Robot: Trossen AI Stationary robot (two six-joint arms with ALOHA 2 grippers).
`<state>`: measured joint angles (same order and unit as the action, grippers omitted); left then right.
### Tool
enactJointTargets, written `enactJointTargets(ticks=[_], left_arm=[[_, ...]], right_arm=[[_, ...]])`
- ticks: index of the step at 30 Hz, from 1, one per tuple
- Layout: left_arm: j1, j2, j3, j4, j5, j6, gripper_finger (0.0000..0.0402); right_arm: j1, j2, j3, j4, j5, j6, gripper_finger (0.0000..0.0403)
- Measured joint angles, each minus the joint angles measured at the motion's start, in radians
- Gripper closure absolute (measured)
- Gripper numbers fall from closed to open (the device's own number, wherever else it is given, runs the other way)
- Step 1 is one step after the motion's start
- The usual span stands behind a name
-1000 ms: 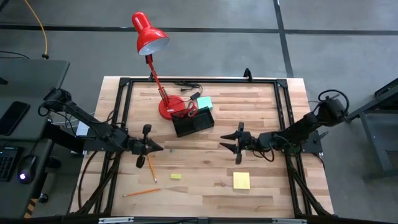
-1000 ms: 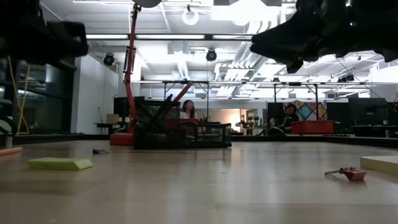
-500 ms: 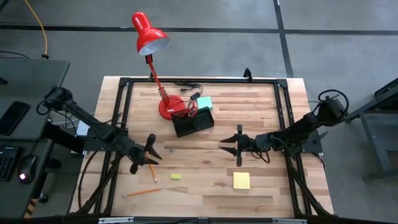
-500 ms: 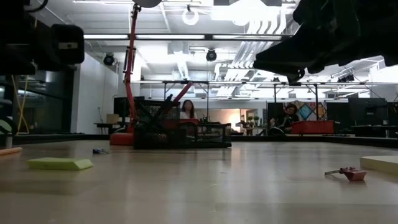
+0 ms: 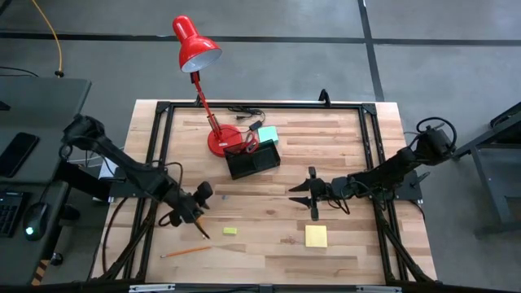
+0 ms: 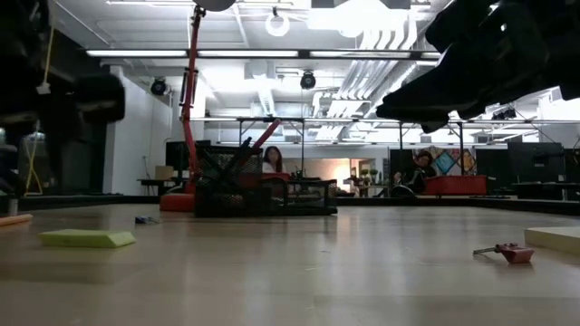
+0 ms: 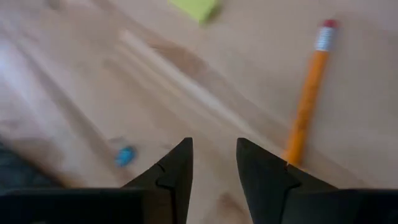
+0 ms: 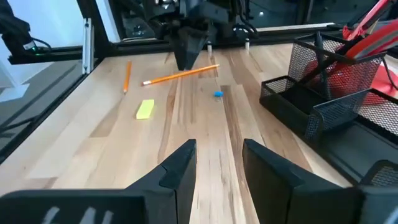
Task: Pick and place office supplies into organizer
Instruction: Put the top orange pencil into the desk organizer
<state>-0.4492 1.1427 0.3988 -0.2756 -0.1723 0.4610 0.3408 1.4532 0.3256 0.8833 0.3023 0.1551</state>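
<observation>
The left gripper grabs the pencil by its orange body point(image 5: 200, 223) next, to place it in the black organizer point(image 5: 253, 159).
My left gripper point(image 5: 196, 215) hangs open, tipped down over an orange pencil point(image 5: 199, 225) near the table's left side. In the left wrist view that pencil point(image 7: 307, 99) lies just beside one finger, not between the two. A second pencil point(image 5: 183, 252) lies nearer the front edge. A small yellow-green piece point(image 5: 230, 231) and a yellow sticky pad point(image 5: 316, 236) lie flat on the wood. The black organizer point(image 5: 253, 159) stands by the lamp base with red-handled scissors point(image 5: 246, 146) in it, and a teal pad point(image 5: 267, 134) lies behind it. My right gripper point(image 5: 311, 195) is open at mid-table and holds nothing.
The red desk lamp point(image 5: 218, 143) stands at the far left-centre, its black cable point(image 5: 244, 111) trailing beside it. A tiny blue bit point(image 7: 125, 155) lies on the wood near my left gripper. A black frame point(image 5: 366, 163) runs around the table. Bare wood lies between the two grippers.
My left gripper has swung toward the table's near edge and tipped its fingers down over the orange pencil. My right gripper has drifted slightly toward the near edge. The pencils, the pads and the organizer have stayed where they were.
</observation>
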Motion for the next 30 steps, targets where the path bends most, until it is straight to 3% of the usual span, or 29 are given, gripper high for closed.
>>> enactJointTargets(ticks=[4,9,13,30], left_arm=[[-0.03,0.021,0.019,-0.014,0.021,-0.006,0.0286],[-0.065,0.021,0.15,-0.307,0.013,-0.049,0.0286],[-0.082,0.02,0.202,-0.406,-0.036,-0.067,0.0286],[-0.082,0.278,0.197,-0.392,0.0,-0.065,0.0286]], right_arm=[[-0.003,0.0,0.0,-0.008,0.002,-0.007,0.0281],[-0.007,0.0,0.0,-0.043,0.002,0.002,0.0281],[-0.007,0.0,0.0,-0.058,0.002,0.027,0.0281],[-0.006,0.0,0.0,-0.056,0.027,0.054,0.0281]])
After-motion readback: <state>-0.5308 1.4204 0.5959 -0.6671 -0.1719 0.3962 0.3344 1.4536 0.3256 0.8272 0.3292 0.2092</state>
